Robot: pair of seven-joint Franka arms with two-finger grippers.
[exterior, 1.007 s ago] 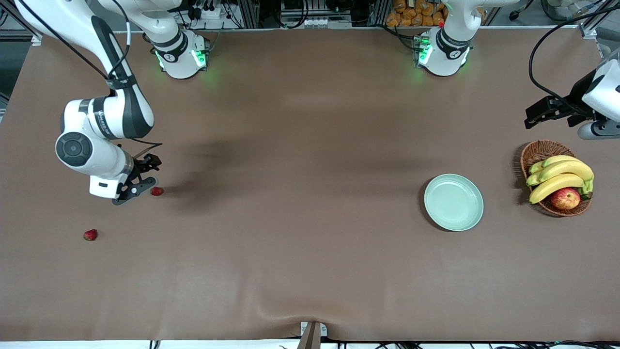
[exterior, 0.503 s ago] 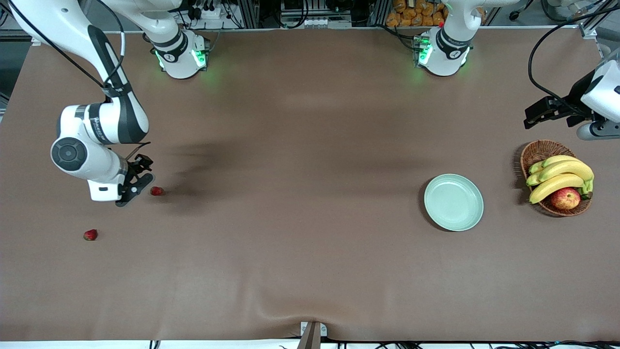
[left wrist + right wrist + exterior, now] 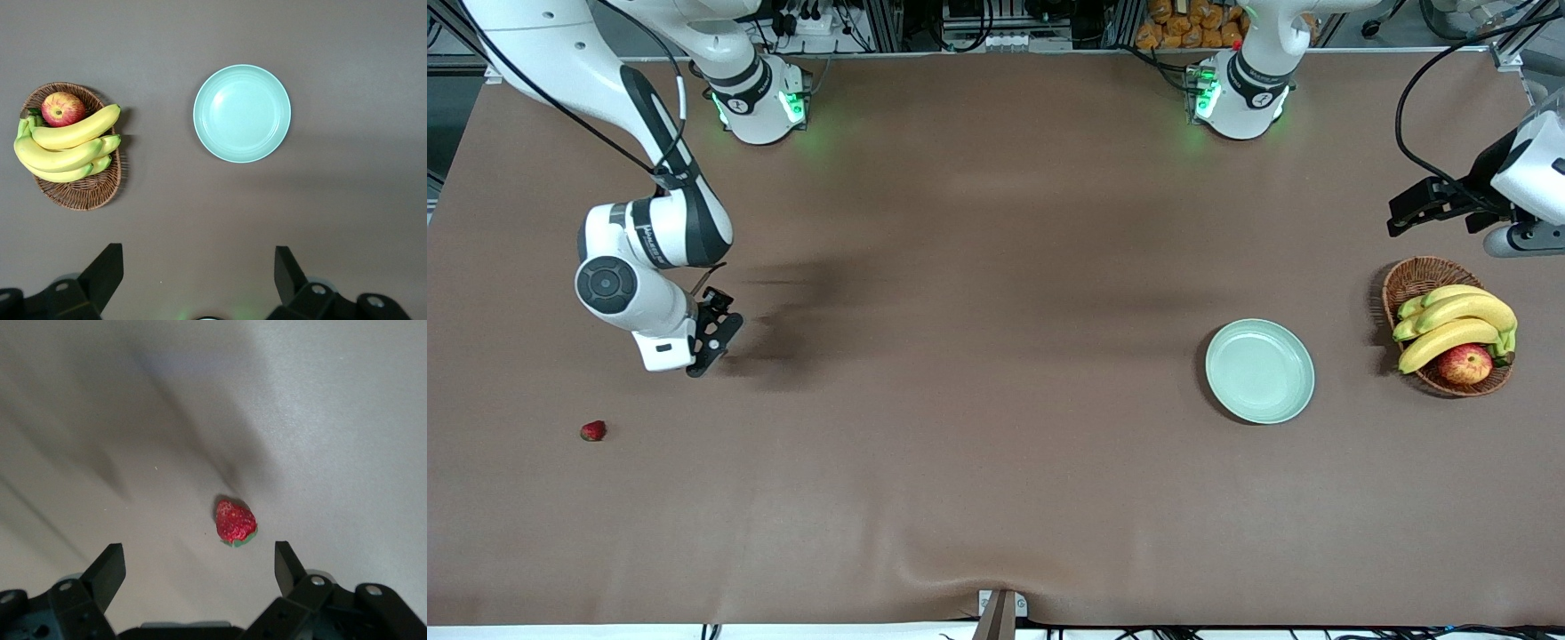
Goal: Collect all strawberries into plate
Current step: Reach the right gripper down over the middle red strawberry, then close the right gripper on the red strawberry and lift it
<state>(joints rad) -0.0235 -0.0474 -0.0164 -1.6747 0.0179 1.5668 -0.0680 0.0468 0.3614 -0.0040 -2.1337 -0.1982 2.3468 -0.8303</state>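
Observation:
The strawberry is still beyond the fingers of my right gripper in the right wrist view, so closing now would miss, and my right gripper should first lower about 4 cm and move about 3 cm across toward the strawberry.
One strawberry [image 3: 235, 522], red with a green cap, lies on the brown table just ahead of my right gripper [image 3: 199, 570]. That gripper is open, low over the berry, with nothing between its fingers. In the front view the right gripper [image 3: 710, 345] hides this berry. A second strawberry [image 3: 592, 431] lies nearer the camera, toward the right arm's end. The pale mint plate [image 3: 1260, 371] [image 3: 242, 113] lies empty toward the left arm's end. My left gripper [image 3: 1400, 218] [image 3: 197, 267] waits open, high over the table by the basket.
A wicker basket [image 3: 1414, 276] [image 3: 80, 193] stands beside the plate at the left arm's end. It holds bananas [image 3: 1454, 324] and a red-yellow apple [image 3: 1464, 363]. A slight ridge creases the table cover [image 3: 996, 569] near the front edge.
My right gripper has come down over the strawberry, which it now hides in the front view. The left arm has stayed put.

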